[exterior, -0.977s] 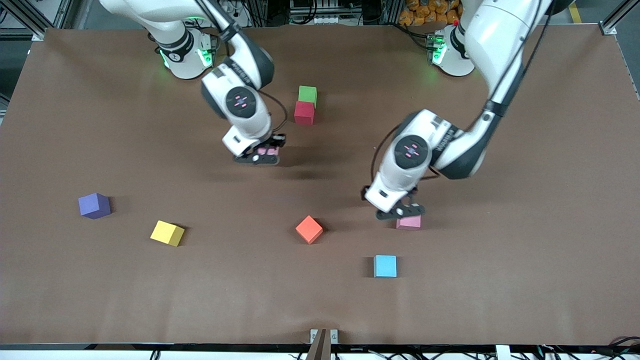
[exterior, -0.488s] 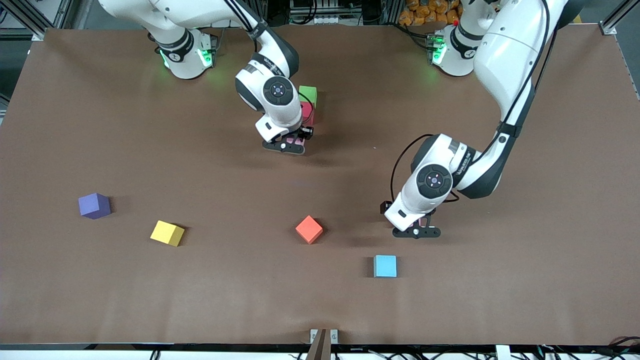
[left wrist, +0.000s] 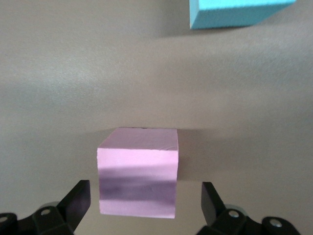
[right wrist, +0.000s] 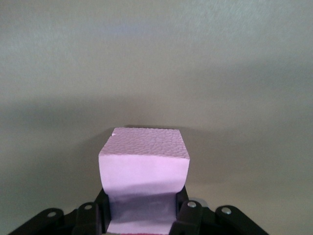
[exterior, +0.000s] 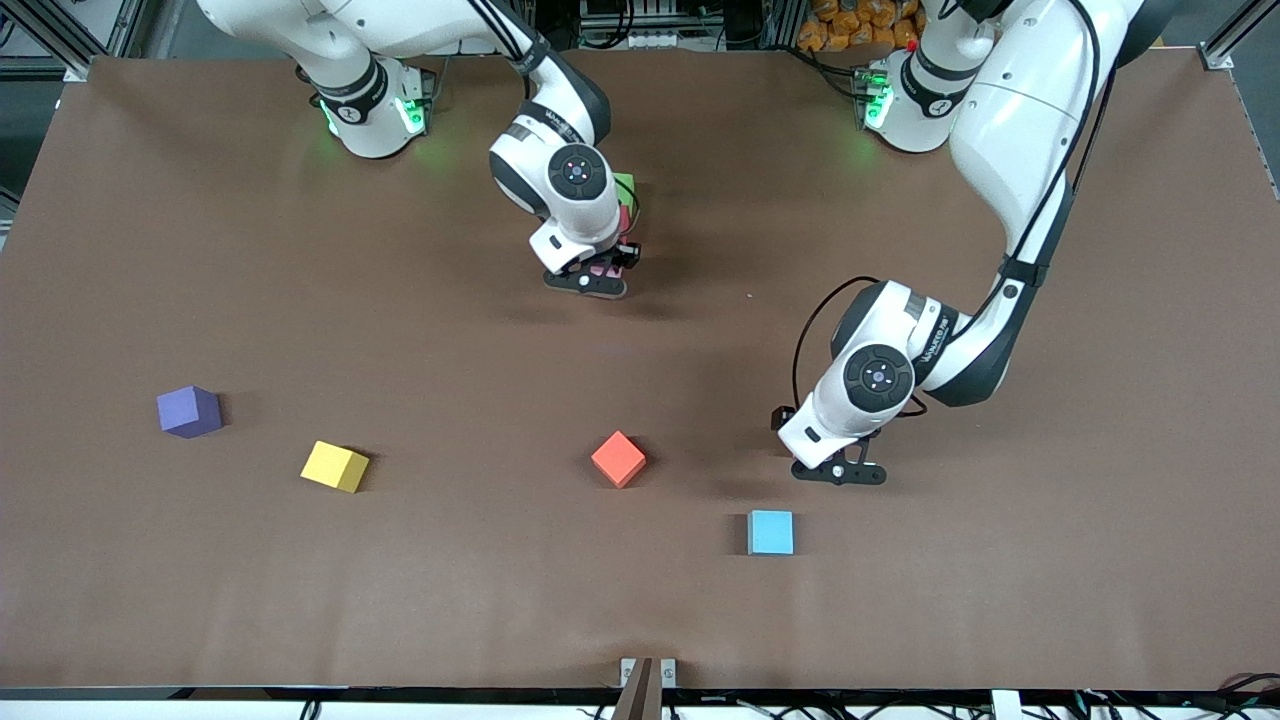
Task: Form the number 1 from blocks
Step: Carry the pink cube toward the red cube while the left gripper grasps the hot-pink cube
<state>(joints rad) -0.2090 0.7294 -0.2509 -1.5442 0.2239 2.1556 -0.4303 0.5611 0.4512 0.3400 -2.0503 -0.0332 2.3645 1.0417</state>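
Observation:
The pink block [left wrist: 137, 176] is ahead of my left gripper's fingers in the wrist view, so they would miss it if they closed now. My left gripper should move down about 4 cm first and then close.
My right gripper [exterior: 590, 277] is shut on a pink block [right wrist: 144, 169], low over the table right beside the red block [exterior: 624, 218]. The arm hides most of that red block. The green block [exterior: 626, 185] touches the red one, farther from the camera. My left gripper [exterior: 838, 472] is open above the second pink block [left wrist: 138, 171] on the table, with its fingers not yet down around the block. The front view hides this pink block under the hand. A light blue block [exterior: 771, 532] lies nearer the camera than the left gripper and also shows as a light blue block [left wrist: 239, 12] in the left wrist view.
An orange block [exterior: 618, 458] lies mid-table. A yellow block [exterior: 335, 466] and a purple block [exterior: 188, 411] sit toward the right arm's end. The brown table mat [exterior: 1050, 560] is bare toward the left arm's end.
My right gripper carried its pink block across to the red and green pair. My left gripper swung over the other pink block but has not yet dropped down around it.

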